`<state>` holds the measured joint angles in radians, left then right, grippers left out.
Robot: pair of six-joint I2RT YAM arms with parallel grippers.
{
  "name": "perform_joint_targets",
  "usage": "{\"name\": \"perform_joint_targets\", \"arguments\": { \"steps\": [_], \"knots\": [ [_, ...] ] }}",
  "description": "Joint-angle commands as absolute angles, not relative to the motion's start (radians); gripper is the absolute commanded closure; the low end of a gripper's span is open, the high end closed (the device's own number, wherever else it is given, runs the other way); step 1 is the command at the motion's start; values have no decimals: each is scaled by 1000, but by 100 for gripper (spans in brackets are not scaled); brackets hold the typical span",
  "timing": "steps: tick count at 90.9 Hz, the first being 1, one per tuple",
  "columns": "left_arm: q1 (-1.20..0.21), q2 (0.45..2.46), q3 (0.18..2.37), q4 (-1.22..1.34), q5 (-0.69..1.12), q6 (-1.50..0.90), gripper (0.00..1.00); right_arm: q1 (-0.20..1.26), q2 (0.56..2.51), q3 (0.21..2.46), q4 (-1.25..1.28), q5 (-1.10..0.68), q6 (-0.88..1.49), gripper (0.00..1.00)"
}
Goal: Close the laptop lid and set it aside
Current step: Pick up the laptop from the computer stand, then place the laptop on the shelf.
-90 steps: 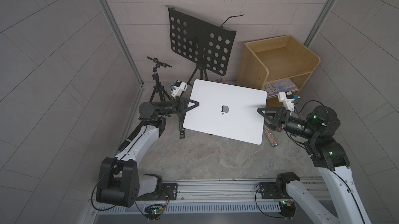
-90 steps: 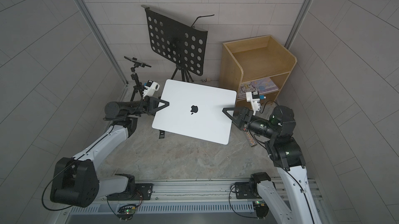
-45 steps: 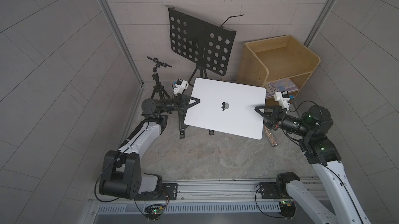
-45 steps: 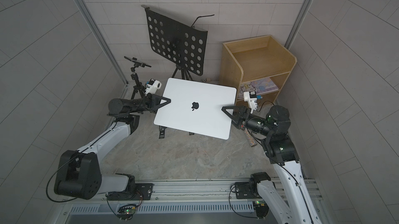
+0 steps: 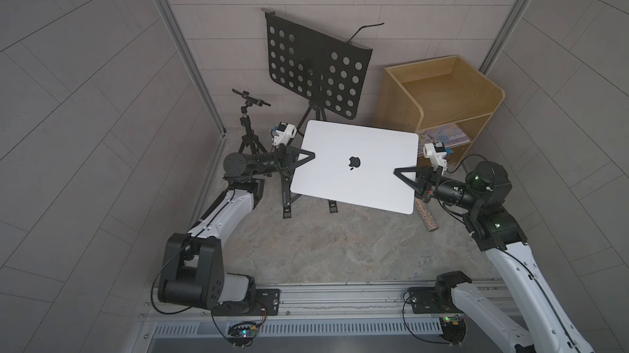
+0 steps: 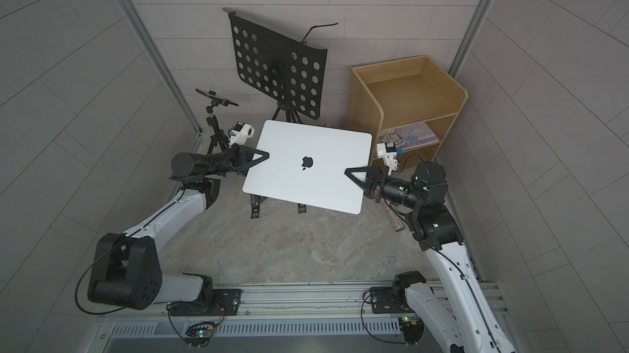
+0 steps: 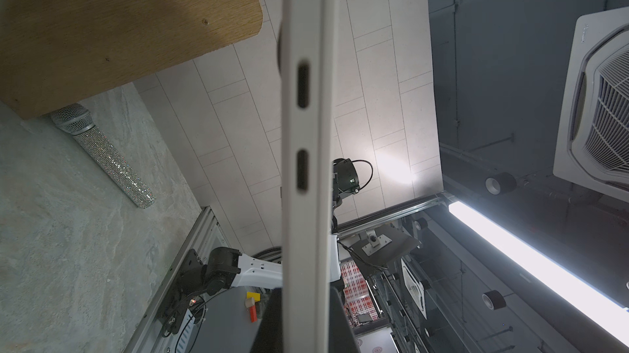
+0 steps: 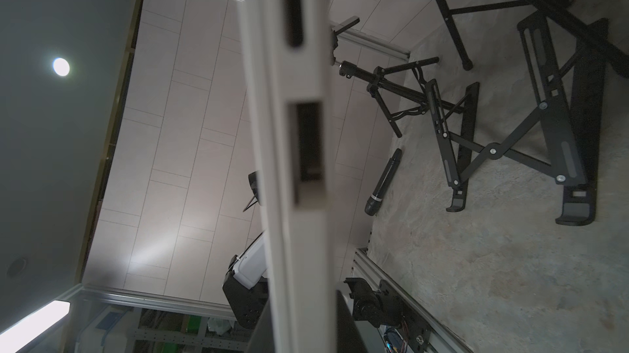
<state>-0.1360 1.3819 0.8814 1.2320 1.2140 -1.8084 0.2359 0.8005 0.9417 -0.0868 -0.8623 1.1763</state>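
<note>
My right gripper's fingers reach well over the laptop's opposite short side [image 5: 415, 148], so the laptop would rest there if I opened my left gripper now. My left gripper should open.
The laptop [image 5: 340, 150] [image 6: 299, 143] is closed, its silver-white laptop lid [image 5: 371, 177] facing up with the dark apple logo. It hangs roughly level above the floor, held at both short sides. My left gripper [image 5: 308, 156] [image 6: 263, 155] is shut on its left edge, and my right gripper [image 5: 401, 175] [image 6: 350, 173] is shut on its right edge. The left wrist view shows the thin edge [image 7: 306, 130] with two ports running between the left gripper's [image 7: 304, 320] jaws. In the right wrist view the other edge [image 8: 296, 232] passes between the right gripper's [image 8: 299, 327] jaws.
A black X-frame stand [image 5: 287, 203] [image 8: 510, 150] sits on the floor under the laptop. Behind are a perforated music stand [image 5: 316, 72], a small tripod [image 5: 248, 123] and a wooden shelf [image 5: 442, 96] holding a pastel book [image 5: 446, 133]. A sparkly microphone [image 5: 425, 217] and a black microphone [image 8: 383, 183] lie on the floor.
My right gripper has closed on the laptop's right edge. The laptop has sunk slightly and drawn back a little. The left gripper has kept its hold.
</note>
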Motion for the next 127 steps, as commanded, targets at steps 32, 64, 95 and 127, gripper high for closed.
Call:
{"name": "perform_joint_targets", "arguments": {
  "steps": [32,64,95,127],
  "knots": [
    [-133,1380,919,1309,1126,-1778,29,247,725,907,90,-819,1260,100],
    [-14,1250,791,991,985,-1507,0,245,695,944,143,-744,1279,100],
    [23,1200,688,584,895,-1257,0,242,721,1117,85,-655,1194,100],
    [20,1198,710,317,913,-1047,0,242,682,1180,114,-519,1148,100]
  ]
}}
